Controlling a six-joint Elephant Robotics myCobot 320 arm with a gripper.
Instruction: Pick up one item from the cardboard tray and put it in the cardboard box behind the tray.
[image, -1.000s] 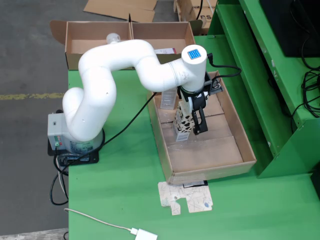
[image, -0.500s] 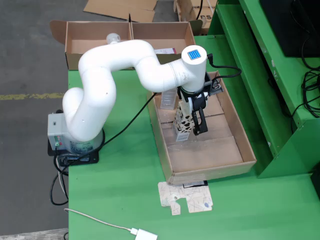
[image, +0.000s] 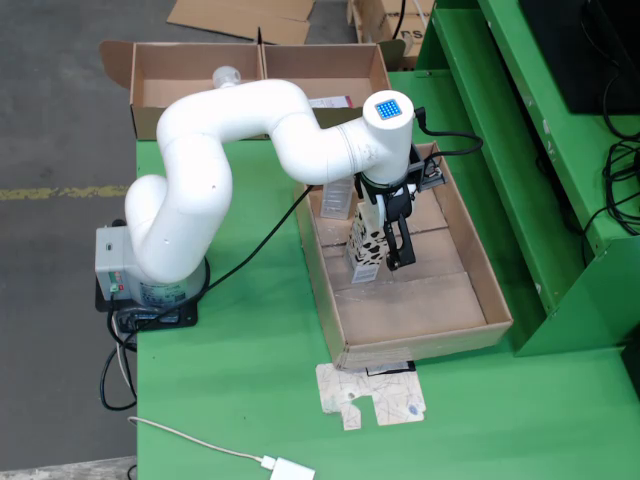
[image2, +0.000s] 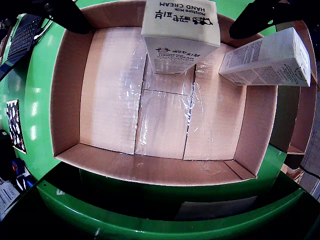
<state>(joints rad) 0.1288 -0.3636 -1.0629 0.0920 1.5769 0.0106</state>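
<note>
Next, my gripper grabs the cow-patterned hand cream box by its upper body (image: 368, 225), to move it into the cardboard box.
The cardboard tray (image: 470, 290) lies on the green table, and its taped floor fills the wrist view (image2: 110, 95). A cow-patterned hand cream box (image: 364, 252) stands upright in it, and it shows at the top of the wrist view (image2: 180, 35). My gripper (image: 388, 240) hangs over this box. Its black fingers (image2: 67, 15) stand wide apart on either side of the box, open and not touching it. A second white box (image2: 267, 57) stands upright beside it, near the tray's far end (image: 338, 200). The cardboard box (image: 260, 75) sits behind the tray.
The rear box has two compartments, with a bottle (image: 226, 76) in the left one and a flat item (image: 330, 101) in the right. A flattened carton (image: 370, 395) and a white cable with plug (image: 290, 468) lie in front. Green shelving (image: 540, 150) borders the right.
</note>
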